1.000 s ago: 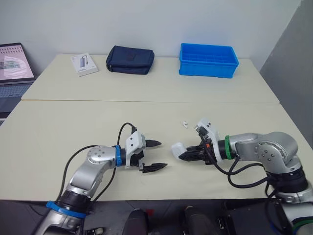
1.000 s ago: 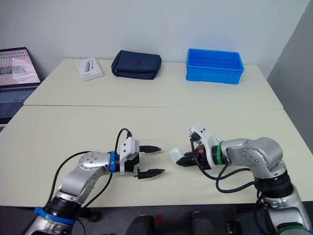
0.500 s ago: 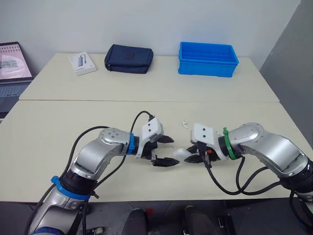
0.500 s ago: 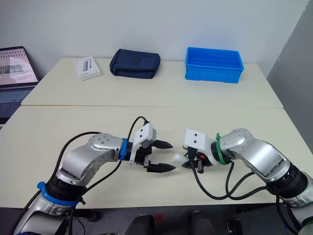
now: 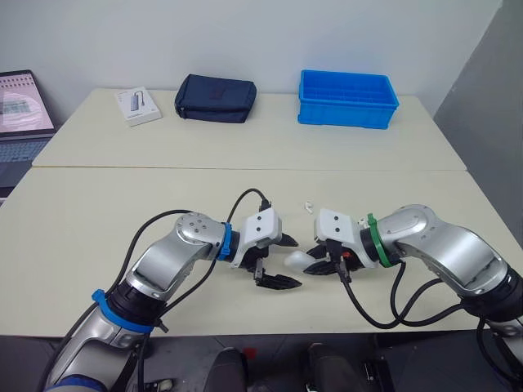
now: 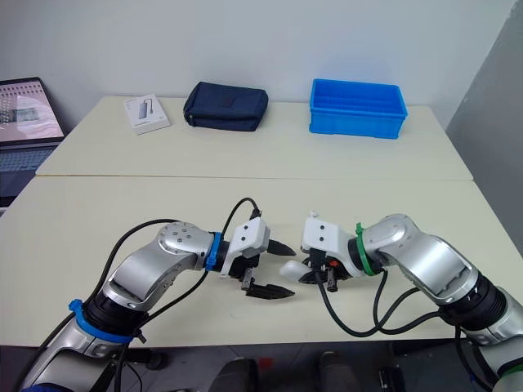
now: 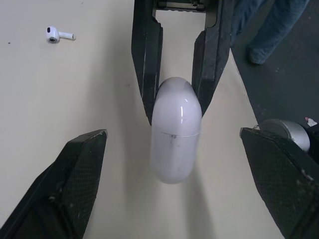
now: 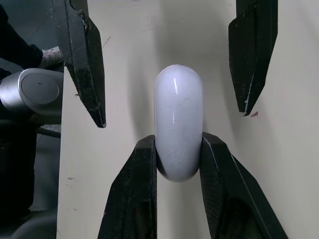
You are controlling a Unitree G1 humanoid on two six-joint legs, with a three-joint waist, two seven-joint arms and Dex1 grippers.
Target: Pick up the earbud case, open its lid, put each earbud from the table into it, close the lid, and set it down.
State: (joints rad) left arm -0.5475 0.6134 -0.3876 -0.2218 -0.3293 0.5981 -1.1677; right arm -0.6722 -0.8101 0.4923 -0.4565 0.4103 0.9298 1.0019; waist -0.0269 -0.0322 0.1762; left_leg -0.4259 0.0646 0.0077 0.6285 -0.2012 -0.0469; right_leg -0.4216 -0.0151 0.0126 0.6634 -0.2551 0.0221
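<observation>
The lid of the earbud case has to stay free to open, so my left gripper should next grab the case by its rounded bottom body (image 7: 174, 158).
The white earbud case (image 5: 297, 260) is held just above the near table, its lid closed, with my right gripper (image 8: 178, 149) shut on its rear half. My left gripper (image 5: 288, 261) is open, its two black fingers (image 8: 82, 59) spread on either side of the case's free end without touching it. In the left wrist view the case (image 7: 175, 130) lies between the right gripper's fingers (image 7: 145, 64). One white earbud (image 5: 309, 206) lies on the table just beyond the grippers, seen also in the left wrist view as the earbud (image 7: 56, 34).
On the far table stand a blue bin (image 5: 347, 100), a dark blue pouch (image 5: 216, 99) and a small white box (image 5: 136, 106). A laptop (image 5: 22, 110) sits at the far left. The near table's (image 5: 98, 237) front edge runs just under both arms.
My left gripper has moved right until its open fingers straddle the case. My right gripper has carried the case slightly left toward it.
</observation>
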